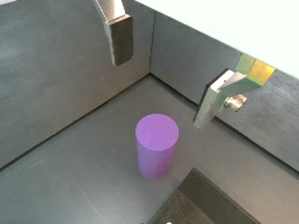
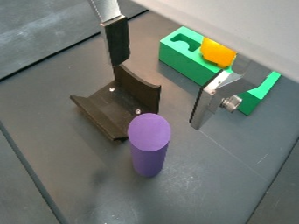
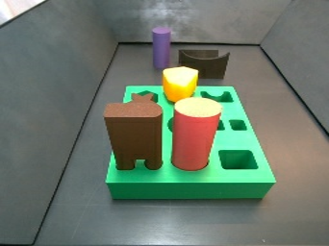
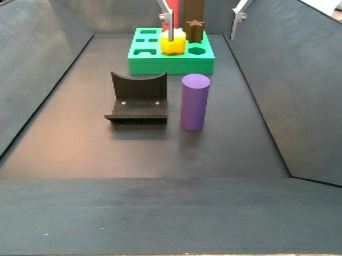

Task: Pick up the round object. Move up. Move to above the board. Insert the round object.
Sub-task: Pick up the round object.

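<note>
My gripper grabs the purple cylinder by its upper end [image 3: 161, 35] next, to insert it into the board [image 3: 193, 181].
The round object, a plain purple cylinder [image 1: 156, 144], stands upright on the dark floor; it also shows in the wrist view [image 2: 149, 144] and in both side views [image 3: 161, 46] [image 4: 195, 102]. My gripper [image 1: 166, 74] [image 2: 163, 74] is open and empty, hovering above the cylinder with one finger on each side of it, well clear of its top. In a side view only the fingertips [image 4: 241, 6] reach in at the upper edge. The green board [image 2: 187, 63] [image 3: 193, 181] [image 4: 144, 62] lies beyond the cylinder.
The dark fixture [image 2: 117, 103] [image 3: 203, 63] [image 4: 138, 98] stands right beside the cylinder. On the board stand a yellow block [image 3: 180, 84] [image 2: 218, 51], a thick red cylinder [image 3: 197, 135] and a brown piece [image 3: 134, 135]. Grey walls enclose the floor.
</note>
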Controlling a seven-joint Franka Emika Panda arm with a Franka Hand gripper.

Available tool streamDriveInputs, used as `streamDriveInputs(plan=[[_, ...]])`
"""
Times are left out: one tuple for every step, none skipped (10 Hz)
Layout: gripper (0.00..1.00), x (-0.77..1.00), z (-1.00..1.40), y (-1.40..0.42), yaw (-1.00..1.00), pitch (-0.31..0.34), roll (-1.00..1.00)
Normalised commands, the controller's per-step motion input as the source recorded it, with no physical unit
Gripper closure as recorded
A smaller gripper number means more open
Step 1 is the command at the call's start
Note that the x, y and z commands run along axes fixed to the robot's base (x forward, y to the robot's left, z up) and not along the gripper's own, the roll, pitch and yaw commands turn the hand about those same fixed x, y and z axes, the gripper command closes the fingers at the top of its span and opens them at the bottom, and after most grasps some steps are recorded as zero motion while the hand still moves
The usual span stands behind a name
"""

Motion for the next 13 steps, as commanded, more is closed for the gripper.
streamDriveInputs(plan=[[0.0,-0.03,0.0,0.0,0.0,0.0,0.0],[0.0,0.12,-0.67,0.0,0.01,-0.083,0.11],[0.0,0.1,-0.89,0.0,0.0,-0.127,0.11],[0.0,0.17,-0.91,0.0,0.0,-0.136,0.06],[0.0,0.14,-0.96,0.0,0.0,-0.109,0.06],[0.0,0.0,-0.93,0.0,0.07,-0.067,0.17],[0.0,-0.1,-0.91,0.0,0.08,-0.074,0.22],[0.0,-0.19,-0.87,0.0,0.12,-0.077,0.24],[0.0,-0.27,-0.86,0.0,0.13,-0.086,0.25],[0.0,-0.37,-0.85,0.0,0.11,-0.099,0.26],[0.0,-0.26,-0.9,0.05,0.12,-0.124,0.19],[0.0,-0.26,-0.37,0.15,0.14,-0.173,0.0],[0.0,0.0,0.0,0.0,0.0,0.0,0.0]])
